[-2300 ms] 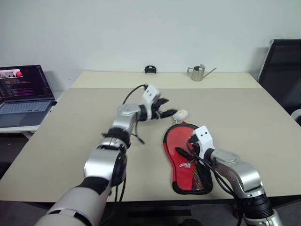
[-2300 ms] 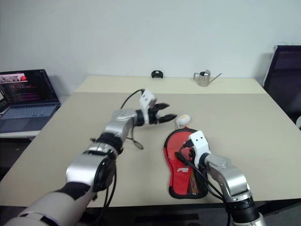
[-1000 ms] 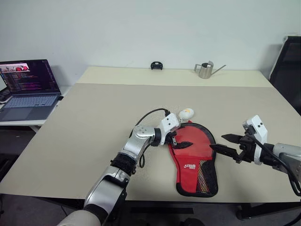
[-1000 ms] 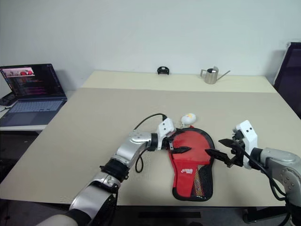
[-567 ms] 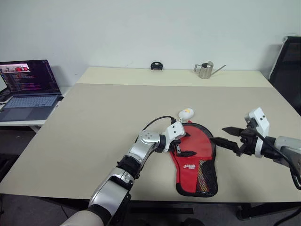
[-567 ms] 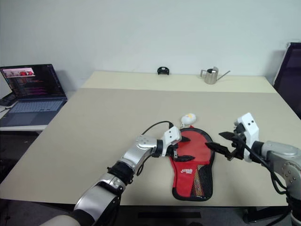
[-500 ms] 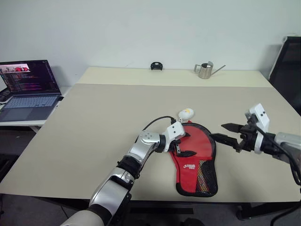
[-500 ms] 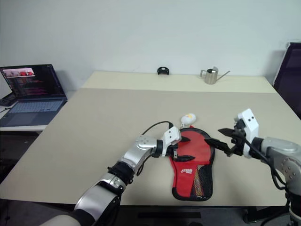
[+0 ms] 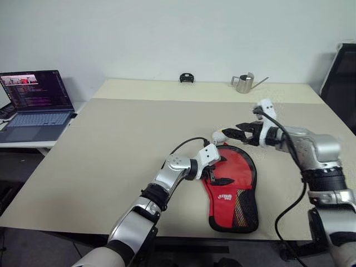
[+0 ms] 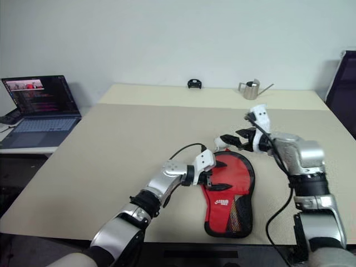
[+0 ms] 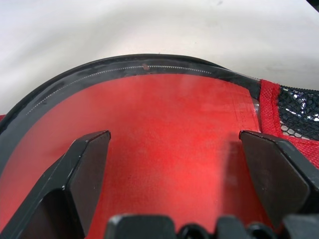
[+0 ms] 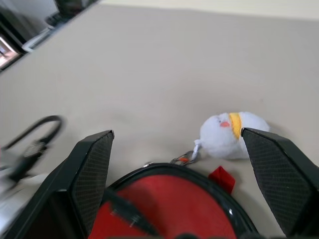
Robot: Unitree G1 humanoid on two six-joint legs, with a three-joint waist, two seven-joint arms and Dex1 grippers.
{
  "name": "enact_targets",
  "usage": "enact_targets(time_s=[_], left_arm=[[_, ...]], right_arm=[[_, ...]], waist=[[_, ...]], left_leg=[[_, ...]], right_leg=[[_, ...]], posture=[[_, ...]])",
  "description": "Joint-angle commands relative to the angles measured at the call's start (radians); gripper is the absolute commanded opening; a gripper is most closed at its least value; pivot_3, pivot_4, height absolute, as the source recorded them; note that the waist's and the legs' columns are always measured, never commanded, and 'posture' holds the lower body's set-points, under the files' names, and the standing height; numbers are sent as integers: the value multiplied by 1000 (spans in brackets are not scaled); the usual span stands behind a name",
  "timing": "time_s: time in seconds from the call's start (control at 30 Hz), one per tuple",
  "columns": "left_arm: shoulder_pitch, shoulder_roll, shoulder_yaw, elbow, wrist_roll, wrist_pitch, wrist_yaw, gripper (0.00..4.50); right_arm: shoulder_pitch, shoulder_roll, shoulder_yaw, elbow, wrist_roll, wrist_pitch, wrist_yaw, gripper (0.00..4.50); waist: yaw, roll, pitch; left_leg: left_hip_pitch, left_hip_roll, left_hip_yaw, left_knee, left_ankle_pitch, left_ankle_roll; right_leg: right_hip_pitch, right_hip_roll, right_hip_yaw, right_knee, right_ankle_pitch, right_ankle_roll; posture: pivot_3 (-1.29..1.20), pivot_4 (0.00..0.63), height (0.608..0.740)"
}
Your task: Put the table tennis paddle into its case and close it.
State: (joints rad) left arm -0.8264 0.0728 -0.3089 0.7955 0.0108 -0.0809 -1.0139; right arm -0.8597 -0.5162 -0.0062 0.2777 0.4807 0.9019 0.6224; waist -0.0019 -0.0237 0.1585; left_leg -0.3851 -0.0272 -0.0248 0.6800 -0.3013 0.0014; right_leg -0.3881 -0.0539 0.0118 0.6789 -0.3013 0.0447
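Note:
I should grab the charm by its plump white body [image 12: 232, 135] with my right gripper next, because the charm's short chain [image 12: 185, 158] lies tight against the black rim of the case.
The case [image 9: 231, 186] lies flat near the table's front edge, red face with white logo up, black zipper rim around it, black mesh end toward me. Something striped shows through the mesh [image 9: 239, 208]; the paddle's blade is hidden. My left gripper [image 9: 224, 172] is open, reaching in from the left low over the case's round part [image 11: 169, 114], one finger on each side of the red face. My right gripper [image 9: 233, 133] hovers open just beyond the case's far rim [image 12: 164, 172], beside a small white plush charm [image 12: 232, 134] clipped to the case.
An open laptop [image 9: 33, 105] sits on a side table at the left. A metal watering can [image 9: 243, 83] and a small black object [image 9: 186, 78] stand at the table's far edge. A black chair [image 9: 342, 78] is at the right.
My right arm swung from the case's right side forward and left to the far end by the plush charm. The left gripper moved from near the plush charm to over the case, then held still.

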Motion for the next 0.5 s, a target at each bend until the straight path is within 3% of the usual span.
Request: enact_targets(time_s=[0.03, 0.3, 0.5], left_arm=[[22, 0, -17, 7, 27, 3, 7, 4494], [38, 3, -21, -22, 30, 16, 10, 4494], [58, 10, -26, -57, 34, 29, 13, 4494]], right_arm=[[-112, 69, 2, 228, -94, -172, -39, 4500], [-284, 214, -39, 703, -223, -489, -160, 4500], [-345, 275, -59, 908, -279, -649, -246, 4500]], waist=[[-2, 0, 0], [-5, 1, 0], [-10, 1, 0]], left_leg=[[0, 0, 1, 0, 0, 0], [1, 0, 2, 0, 2, -3], [1, 0, 2, 0, 2, -4]], right_leg=[[0, 0, 1, 0, 0, 0], [-1, 0, 1, 1, 0, 0], [-1, -1, 2, 1, 0, 0]], posture=[[0, 150, 740], [0, 150, 740], [0, 150, 740]])
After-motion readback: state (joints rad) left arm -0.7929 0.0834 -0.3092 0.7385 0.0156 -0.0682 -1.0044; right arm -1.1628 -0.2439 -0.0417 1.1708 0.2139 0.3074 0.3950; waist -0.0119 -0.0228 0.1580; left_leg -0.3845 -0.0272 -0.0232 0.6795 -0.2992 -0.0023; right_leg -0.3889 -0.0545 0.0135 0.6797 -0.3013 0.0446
